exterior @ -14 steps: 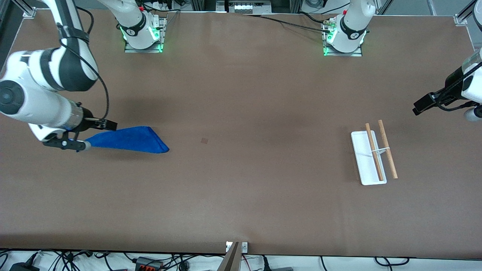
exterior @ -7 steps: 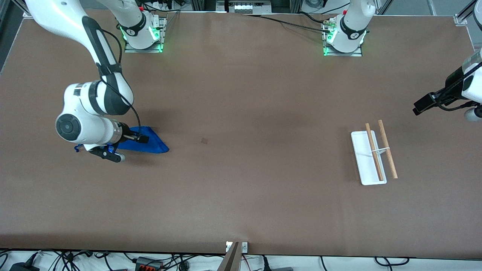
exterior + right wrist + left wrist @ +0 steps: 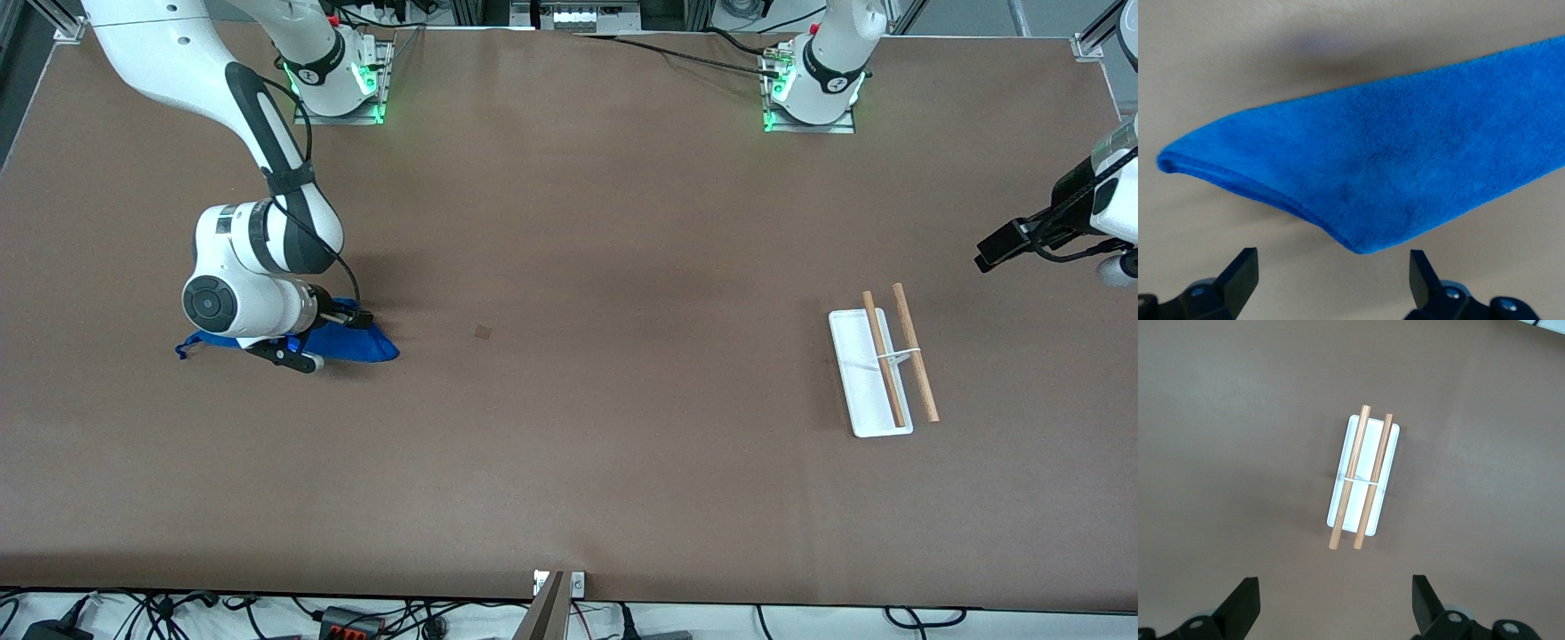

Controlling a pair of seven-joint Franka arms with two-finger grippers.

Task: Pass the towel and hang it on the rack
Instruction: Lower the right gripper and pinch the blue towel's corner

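I will keep the towel's loop free for hanging on the rack, so next I will grab the towel with my right gripper by its corner (image 3: 1357,239) opposite the loop.
The towel (image 3: 372,345) is a royal-blue cloth lying flat on the table toward the right arm's end, with its short loop (image 3: 181,352) at the corner farthest from the table's middle. My right gripper (image 3: 331,341) is low over the towel and open. In the right wrist view the towel (image 3: 1391,167) lies just ahead of the open gripper (image 3: 1333,275), with nothing between the fingers. The rack (image 3: 876,369) stands toward the left arm's end, with a white base and two wooden rods. My left gripper (image 3: 1335,603) waits open and empty high above the rack (image 3: 1361,480).
The brown table (image 3: 569,444) has a small dark square mark (image 3: 483,332) between the towel and the rack. Both arm bases stand along the table's edge farthest from the front camera.
My right gripper has moved along the towel from the loop end toward the end nearer the table's middle. The towel, the rack and the left arm have not moved.
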